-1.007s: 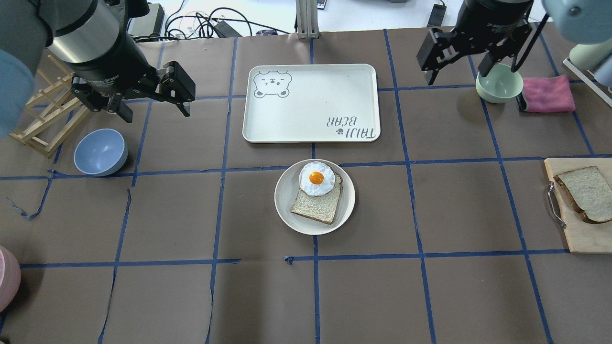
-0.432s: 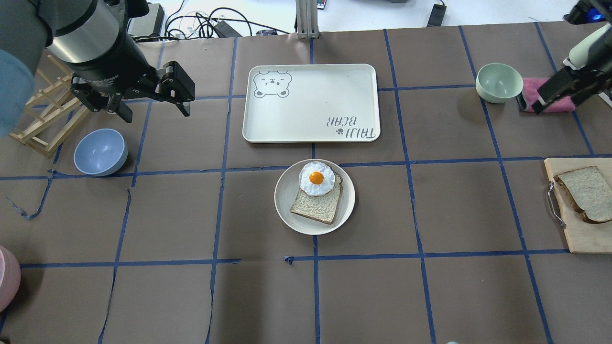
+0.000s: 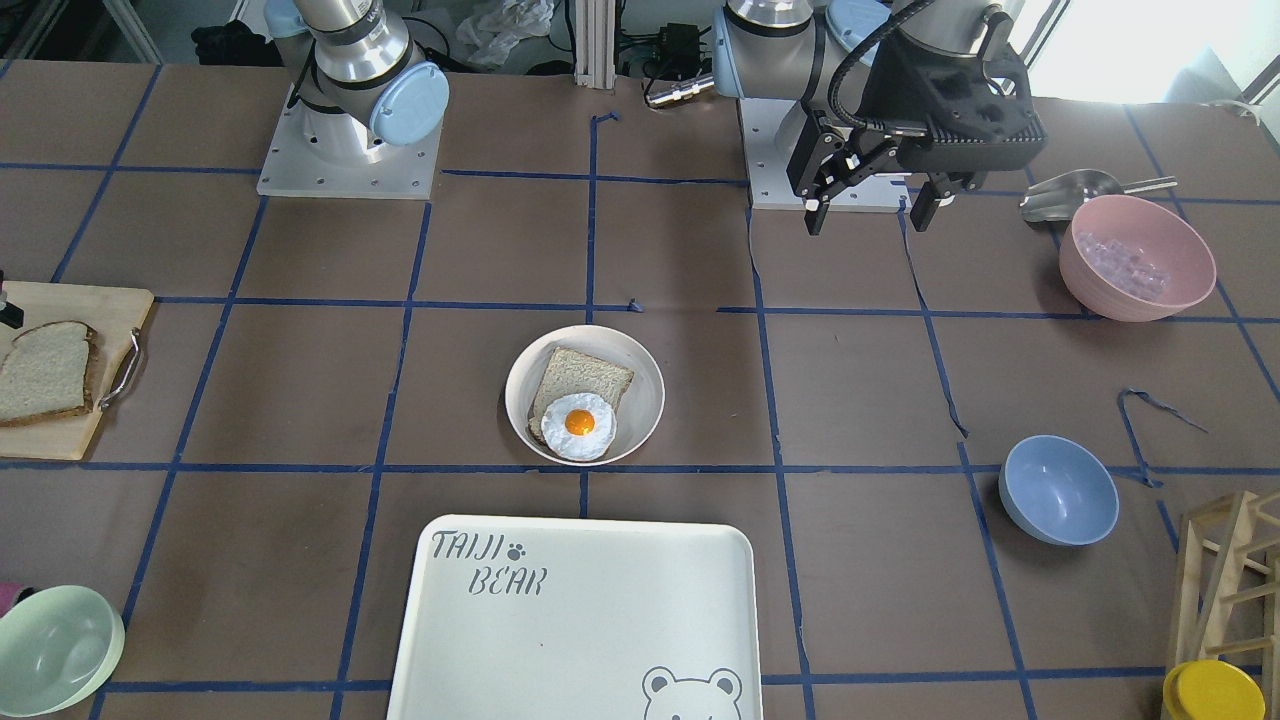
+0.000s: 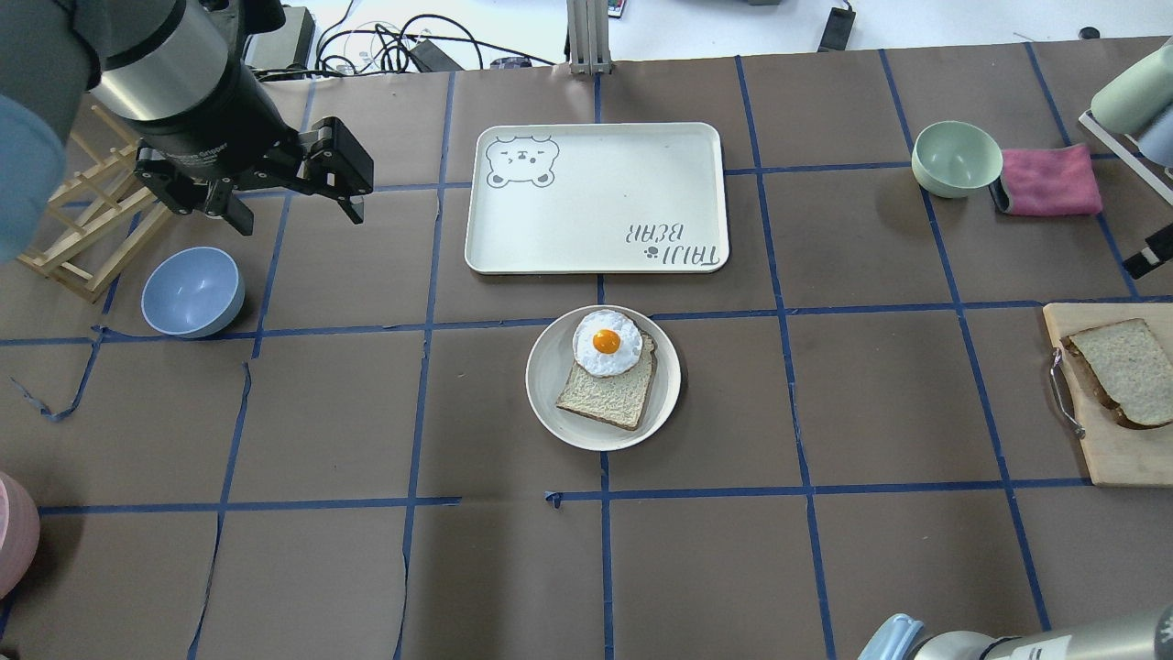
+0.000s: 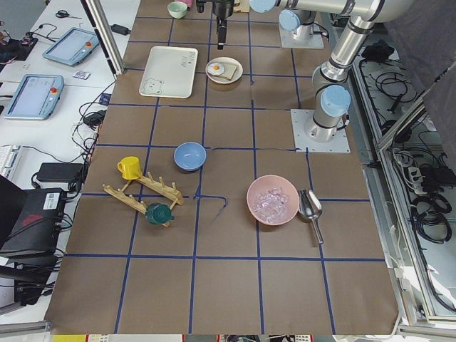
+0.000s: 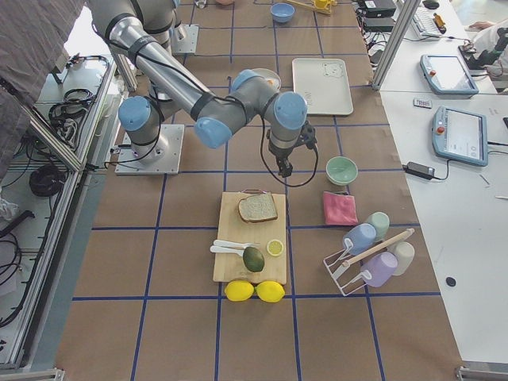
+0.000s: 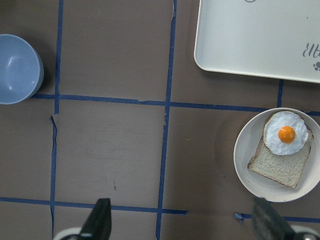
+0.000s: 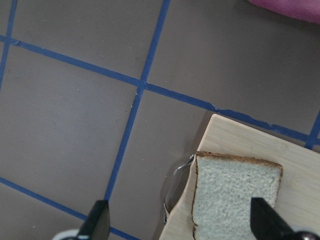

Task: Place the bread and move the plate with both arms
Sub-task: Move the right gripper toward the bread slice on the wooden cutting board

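The bread slice should go on the plate, so my right gripper will grab it by its crust edge (image 8: 237, 159) next.
The bread (image 4: 1125, 367) lies on a wooden cutting board (image 4: 1100, 449) at the table's right edge; it also shows in the right wrist view (image 8: 235, 195). The cream plate (image 4: 545, 385) sits mid-table and holds another slice topped with a fried egg (image 4: 607, 341). My right gripper (image 8: 180, 225) is open and empty, hovering above the board's near-left edge with the bread just ahead of it. It is almost out of the overhead view. My left gripper (image 4: 284, 202) is open and empty, high over the far left of the table, well away from the plate (image 7: 245, 150).
The white TAIJI BEAR tray (image 4: 596, 197) lies beyond the plate. A green bowl (image 4: 956, 158) and a pink cloth (image 4: 1049, 179) are at the far right. A blue bowl (image 4: 192, 291) and a wooden rack (image 4: 82, 220) are at the left, and a pink bowl (image 3: 1137, 257) is near the left arm.
My right arm swung from above the green bowl to the right and nearer, leaving the overhead view, and now hangs over the cutting board. The left arm has not moved.
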